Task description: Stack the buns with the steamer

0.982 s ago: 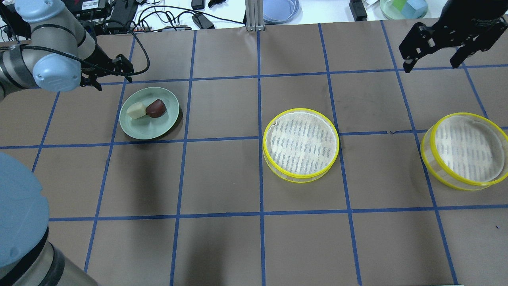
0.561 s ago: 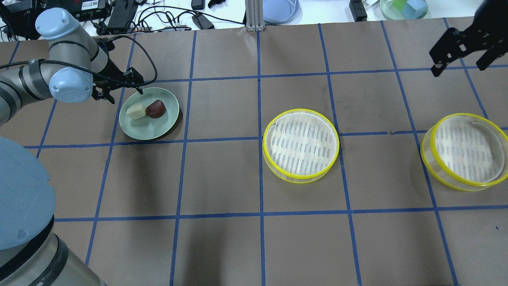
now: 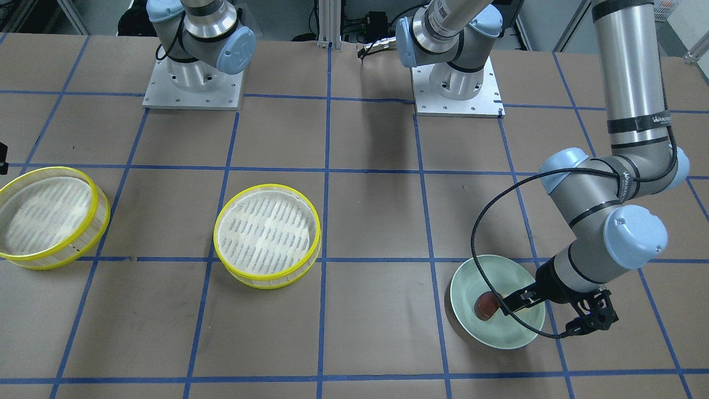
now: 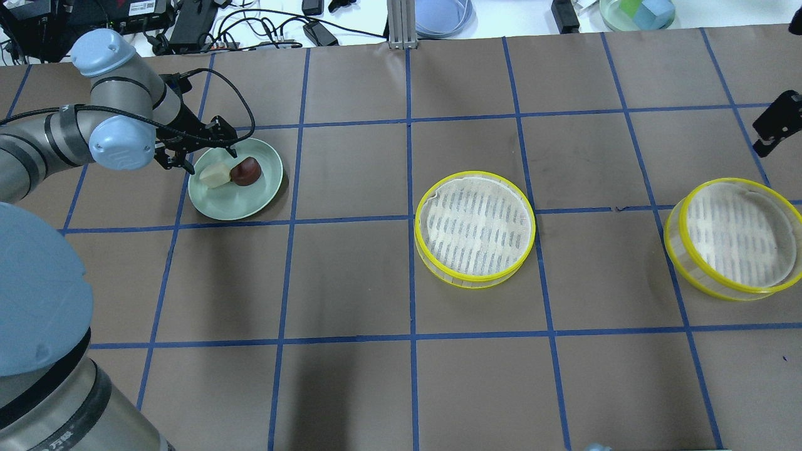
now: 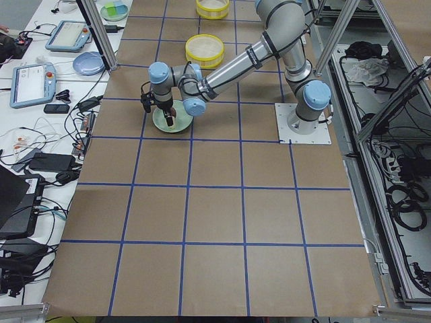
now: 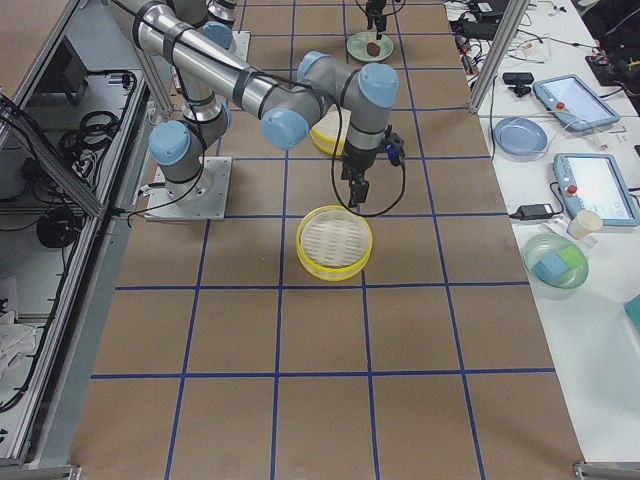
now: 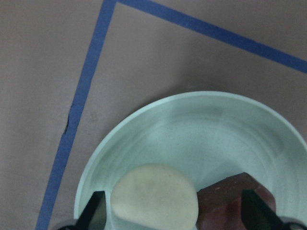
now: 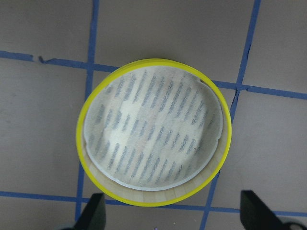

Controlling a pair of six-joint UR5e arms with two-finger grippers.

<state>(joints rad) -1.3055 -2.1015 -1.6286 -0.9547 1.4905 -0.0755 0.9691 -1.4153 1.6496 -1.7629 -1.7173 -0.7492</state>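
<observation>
Next, my left gripper grabs the cream-white bun by its rounded sides to stack the buns in the steamer (image 3: 266, 233).
The cream-white bun (image 4: 214, 175) and the reddish-brown bun (image 4: 245, 170) lie touching on the pale green plate (image 4: 233, 202). My left gripper (image 4: 210, 161) is open just above them; in the left wrist view its fingertips (image 7: 96, 213) straddle the cream bun (image 7: 156, 196) and the brown bun (image 7: 230, 201). In the front-facing view only the brown bun (image 3: 486, 306) shows. One yellow-rimmed steamer (image 4: 475, 228) stands mid-table, a second (image 4: 733, 238) at the right. My right gripper (image 8: 172, 218) is open and empty above the second steamer (image 8: 153, 143).
The left arm's elbow (image 4: 119, 144) and cable hang beside the plate. Cables, a blue dish (image 4: 442, 15) and a green bowl (image 4: 636, 12) lie beyond the table's far edge. Both arm bases (image 3: 457, 83) stand at the robot's side of the table.
My left gripper has moved right and down over the plate's buns. My right gripper has moved right, almost out of the overhead view, and now sits over the right steamer.
</observation>
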